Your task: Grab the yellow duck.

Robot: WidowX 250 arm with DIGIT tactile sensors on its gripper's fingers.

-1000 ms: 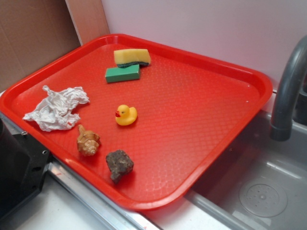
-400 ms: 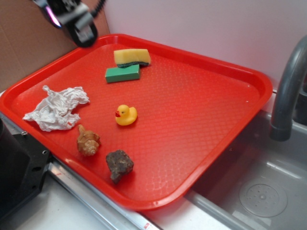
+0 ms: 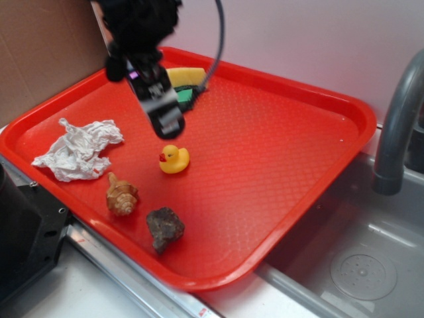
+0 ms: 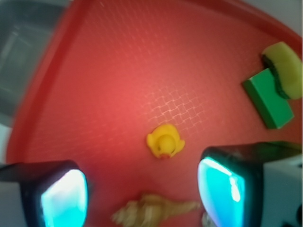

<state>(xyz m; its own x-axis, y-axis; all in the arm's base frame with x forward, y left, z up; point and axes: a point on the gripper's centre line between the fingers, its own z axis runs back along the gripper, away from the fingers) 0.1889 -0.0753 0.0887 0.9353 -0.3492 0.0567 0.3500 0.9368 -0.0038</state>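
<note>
My gripper will next grab the duck by its round body to pick the yellow duck up off the red tray.
The yellow duck sits upright on the red tray, left of its middle, beak pointing left. In the wrist view the duck lies just ahead of the two fingers, between their lines. My gripper hangs above the tray just behind and above the duck, not touching it. Its jaws stand wide apart and hold nothing; the pads glow teal in the wrist view.
A seashell and a dark rock lie in front of the duck. Crumpled white paper lies at the left. A yellow sponge and green block sit at the back. A sink and grey faucet stand right.
The arm has come in from the upper left and dropped toward the tray's middle, now close above the duck. The objects on the tray have not moved.
</note>
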